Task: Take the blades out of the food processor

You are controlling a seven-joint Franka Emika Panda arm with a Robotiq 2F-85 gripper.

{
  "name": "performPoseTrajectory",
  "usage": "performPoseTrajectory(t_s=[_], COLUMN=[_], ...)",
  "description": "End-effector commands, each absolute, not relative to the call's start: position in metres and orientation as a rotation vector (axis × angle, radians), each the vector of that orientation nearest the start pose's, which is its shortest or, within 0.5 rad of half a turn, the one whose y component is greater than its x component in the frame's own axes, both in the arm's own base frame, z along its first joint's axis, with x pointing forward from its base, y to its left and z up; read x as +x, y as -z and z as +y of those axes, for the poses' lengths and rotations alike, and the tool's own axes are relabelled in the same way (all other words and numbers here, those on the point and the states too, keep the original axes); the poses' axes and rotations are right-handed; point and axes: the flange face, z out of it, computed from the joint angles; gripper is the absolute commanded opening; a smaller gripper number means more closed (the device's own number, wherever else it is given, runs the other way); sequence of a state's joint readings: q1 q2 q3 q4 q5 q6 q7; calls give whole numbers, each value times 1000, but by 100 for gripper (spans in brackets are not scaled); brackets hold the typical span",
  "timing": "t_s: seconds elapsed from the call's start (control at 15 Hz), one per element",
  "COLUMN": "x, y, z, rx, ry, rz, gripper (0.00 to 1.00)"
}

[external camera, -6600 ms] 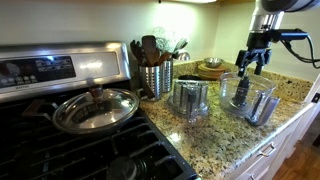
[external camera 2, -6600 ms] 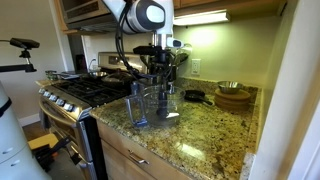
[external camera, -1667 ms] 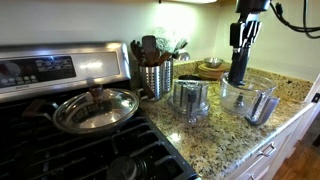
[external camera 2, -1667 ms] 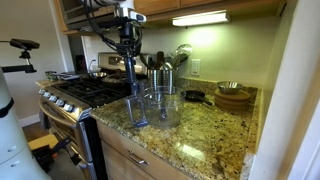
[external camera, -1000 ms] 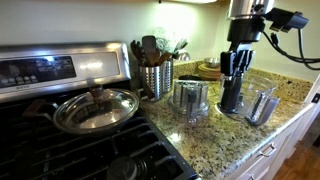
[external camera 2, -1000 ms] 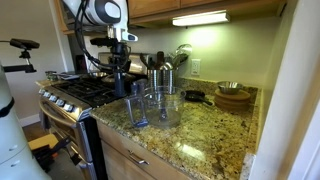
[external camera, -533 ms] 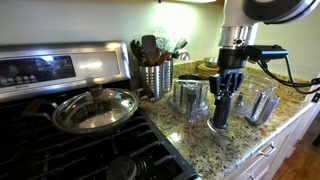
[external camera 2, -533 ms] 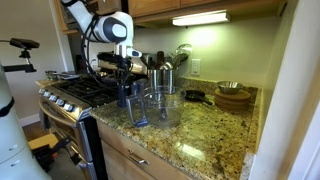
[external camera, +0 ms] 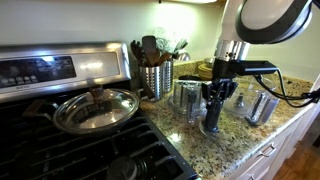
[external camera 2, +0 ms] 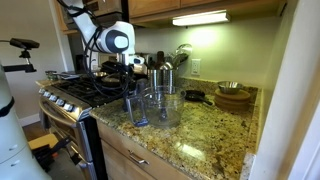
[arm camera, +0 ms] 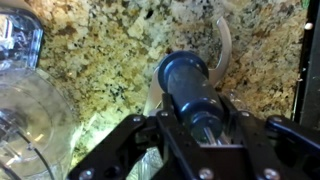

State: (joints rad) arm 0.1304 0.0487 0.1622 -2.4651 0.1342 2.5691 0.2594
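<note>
The robot's gripper should open now: the blade unit's lower end (external camera: 209,129) touches the granite counter and its dark blue middle part is upright, so the blade unit would stand there if let go.
My gripper (external camera: 213,98) is shut on the dark blue hub of the blade unit (external camera: 210,122) and holds it upright, low over the granite counter (external camera: 232,140); contact with the counter is unclear. The clear food processor bowl (external camera: 252,102) with its handle stands beside it, apart from the blades. In the wrist view the hub (arm camera: 188,82) sits between the jaws of my gripper (arm camera: 196,122), with a curved blade (arm camera: 222,48) sticking out and the bowl's rim (arm camera: 28,112) close by. In an exterior view the gripper (external camera 2: 130,86) hangs next to the bowl (external camera 2: 160,108).
A clear ribbed container (external camera: 190,97) stands just behind the blades. A steel utensil holder (external camera: 155,76) is at the back, wooden bowls (external camera: 210,68) beyond it. A lidded pan (external camera: 95,108) sits on the stove (external camera: 60,140). The counter's front edge (external camera: 265,150) is near.
The gripper has carried the blade unit away from above the bowl, sideways toward the stove and down near the counter. The bowl has stayed in place.
</note>
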Motion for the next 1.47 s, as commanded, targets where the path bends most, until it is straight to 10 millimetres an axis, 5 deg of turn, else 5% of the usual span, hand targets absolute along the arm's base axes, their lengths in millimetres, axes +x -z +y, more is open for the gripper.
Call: performPoseTrajectory(t_s=[0.0,0.33,1.0,1.33,1.4], x=[455,443,438,435,442], y=[-280,-305,-392,-407,-399], z=[136,133,119,101,112], rx=[-3057,-3143,-3119,-3133,-3127], ry=[87,70,178,165,189], rz=[172,106,56,72,67], gripper=[71,98,100,100,100])
